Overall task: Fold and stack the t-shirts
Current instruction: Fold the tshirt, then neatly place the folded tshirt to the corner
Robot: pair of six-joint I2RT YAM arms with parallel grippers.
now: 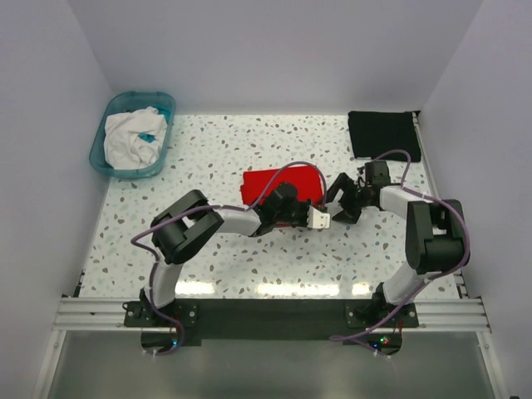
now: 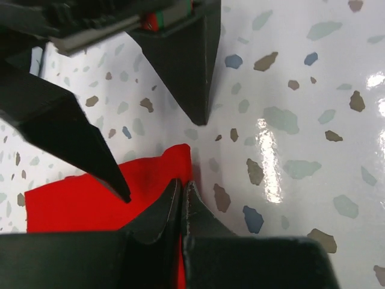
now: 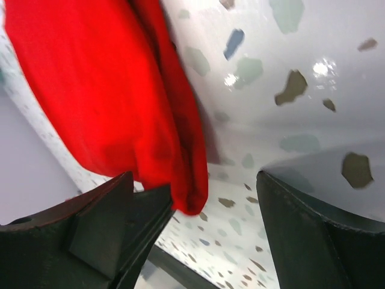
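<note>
The robot's right gripper will next grab the middle of the folded red t-shirt's right edge, with its layers together, so that it can stack the red t-shirt on the black t-shirt [image 1: 382, 133].
The red t-shirt [image 1: 278, 183] lies folded at the table's middle, and the black t-shirt [image 1: 382, 133] is a flat folded rectangle at the far right. My left gripper [image 1: 326, 218] is at the red shirt's near right corner. In the left wrist view the left gripper [image 2: 182, 191] is shut on the edge of the red t-shirt [image 2: 78, 201], with cloth pinched between the jaws. My right gripper [image 1: 341, 205] stands just right of that corner. In the right wrist view the right gripper [image 3: 201, 183] is open, and a drooping corner of the red t-shirt [image 3: 108, 90] hangs between its fingers, close to the left one.
A teal basin [image 1: 106, 125] holding white cloth [image 1: 131, 141] sits at the far left corner. The right gripper's two black fingers [image 2: 192, 72] cross the top of the left wrist view. White walls enclose the speckled table [image 1: 216, 266] on three sides.
</note>
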